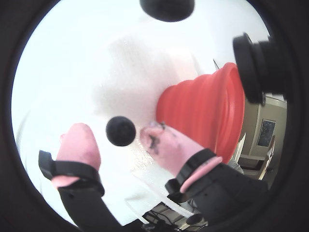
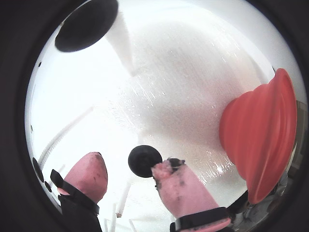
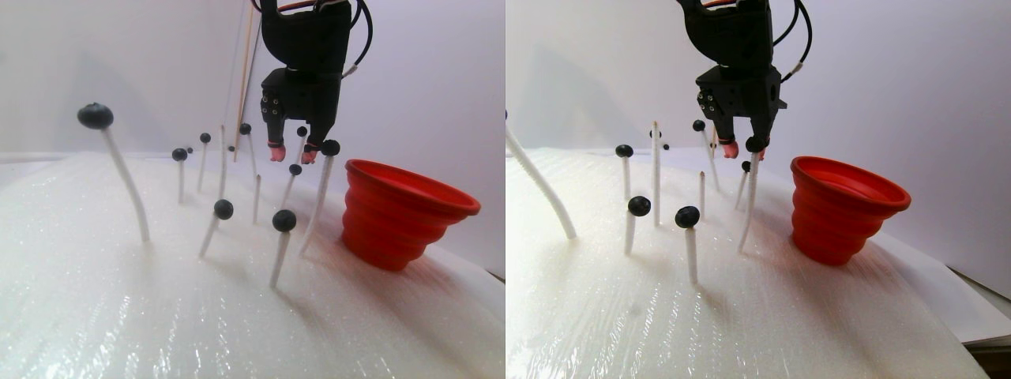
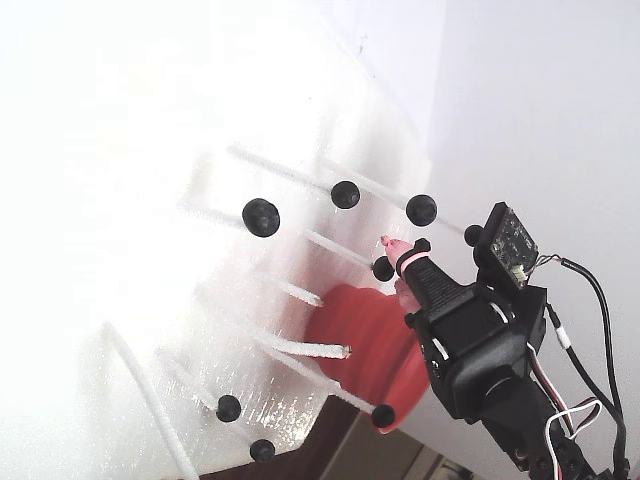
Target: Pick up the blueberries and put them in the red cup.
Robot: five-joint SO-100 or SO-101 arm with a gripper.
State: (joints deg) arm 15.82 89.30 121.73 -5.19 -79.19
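Next, my gripper grabs the blueberry by its round sides between the pink fingers, to drop it into the red cup [image 1: 203, 108].
My gripper [image 1: 116, 128] is open, its pink fingertips [image 1: 79, 145] spread wide. One blueberry [image 1: 120, 130] on a thin white rod sits in the gap between them, close against the right fingertip [image 2: 176, 186] in a wrist view and level with the tips. In the stereo pair view the gripper [image 3: 293, 154] hangs over a stand of several blueberries on rods, one berry [image 3: 295, 169] just under its tips. The red cup [image 3: 403, 213] stands upright to the right, and shows at the right in both wrist views [image 1: 203, 106] [image 2: 258, 135]. Nothing is gripped.
White rods [image 3: 126, 185] rise from the white foam sheet [image 3: 118, 316], some tilted, most topped by a berry; a tall one [image 3: 330, 147] stands between gripper and cup. A near berry [image 2: 87, 24] looms at the top of a wrist view. The foam's edge drops off at the right.
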